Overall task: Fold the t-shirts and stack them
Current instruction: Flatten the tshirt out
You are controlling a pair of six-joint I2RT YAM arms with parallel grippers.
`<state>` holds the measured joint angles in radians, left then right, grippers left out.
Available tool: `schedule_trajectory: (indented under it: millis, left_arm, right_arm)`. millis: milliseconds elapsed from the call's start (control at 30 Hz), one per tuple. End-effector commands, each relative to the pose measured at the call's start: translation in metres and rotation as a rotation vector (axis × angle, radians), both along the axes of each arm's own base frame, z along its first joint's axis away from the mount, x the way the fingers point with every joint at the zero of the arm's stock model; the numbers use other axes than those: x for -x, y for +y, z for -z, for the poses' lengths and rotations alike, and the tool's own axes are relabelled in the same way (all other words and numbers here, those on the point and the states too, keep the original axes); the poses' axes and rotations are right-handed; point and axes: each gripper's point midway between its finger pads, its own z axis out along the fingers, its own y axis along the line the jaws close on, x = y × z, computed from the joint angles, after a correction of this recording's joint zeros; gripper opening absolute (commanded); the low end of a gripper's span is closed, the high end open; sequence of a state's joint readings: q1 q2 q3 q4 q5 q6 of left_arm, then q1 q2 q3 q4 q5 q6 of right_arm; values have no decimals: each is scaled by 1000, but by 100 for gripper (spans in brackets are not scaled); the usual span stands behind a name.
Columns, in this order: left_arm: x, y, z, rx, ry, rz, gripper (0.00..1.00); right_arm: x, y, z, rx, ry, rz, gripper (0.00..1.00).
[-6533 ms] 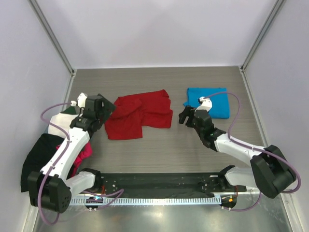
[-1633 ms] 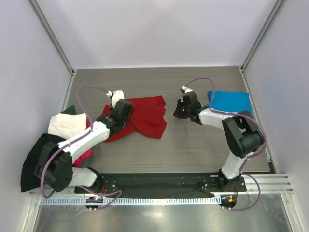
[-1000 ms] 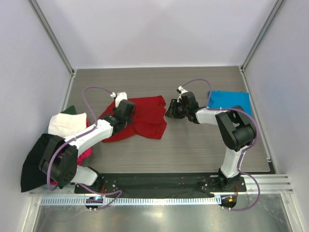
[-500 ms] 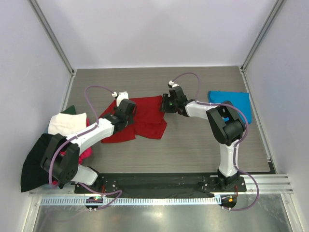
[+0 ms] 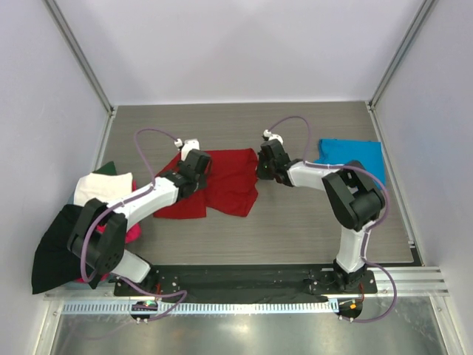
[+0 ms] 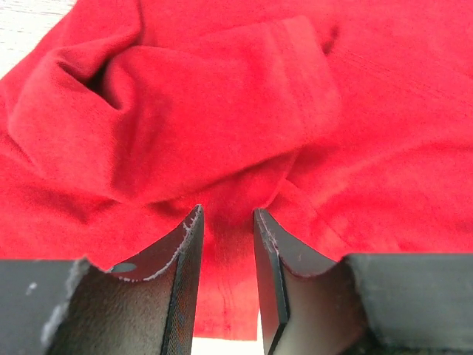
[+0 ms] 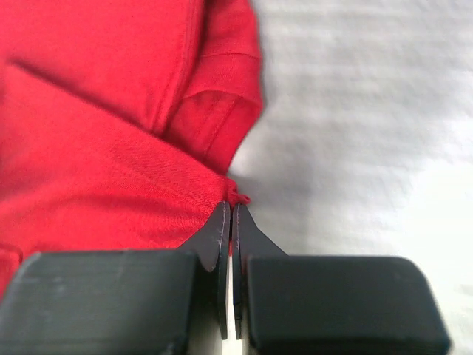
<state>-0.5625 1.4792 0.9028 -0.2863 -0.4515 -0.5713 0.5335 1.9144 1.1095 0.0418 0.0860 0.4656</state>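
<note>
My left gripper grips the red t-shirt's bunched fold (image 5: 202,179) (image 6: 230,198) next, apart from the right gripper's corner of the t-shirt, to stretch the red t-shirt open for folding.
A deep red t-shirt (image 5: 225,185) lies crumpled in the middle of the table. It fills the left wrist view (image 6: 222,96), where my left gripper (image 6: 227,222) hovers open over a bunched fold, the cloth showing in the gap between its fingers. In the top view the left gripper (image 5: 198,168) is over the shirt's upper left part. My right gripper (image 5: 259,168) sits at the shirt's right edge. In the right wrist view it (image 7: 231,211) is shut on a corner of the red t-shirt (image 7: 96,148). A bright blue t-shirt (image 5: 351,157) lies flat at the right.
A pile of shirts sits at the table's left edge: a white one (image 5: 100,188), a black one (image 5: 52,251), a magenta one (image 5: 133,233). Bare wooden table (image 5: 295,229) lies in front of the red shirt. White walls close in the back and sides.
My left gripper has opened over the red t-shirt. The right gripper slid left from near the blue shirt to the red shirt's right edge and shut on its corner.
</note>
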Motion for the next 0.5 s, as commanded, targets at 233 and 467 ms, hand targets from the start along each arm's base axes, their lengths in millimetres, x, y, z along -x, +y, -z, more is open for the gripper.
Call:
schedule_trajectory:
  millis: [233, 467]
  left_arm:
    - [-16, -5, 12, -72, 69, 4, 31]
    - [-13, 8, -15, -48, -39, -46, 0]
  right_arm:
    - [6, 2, -22, -72, -100, -30, 1]
    - [3, -12, -24, -29, -115, 37, 1]
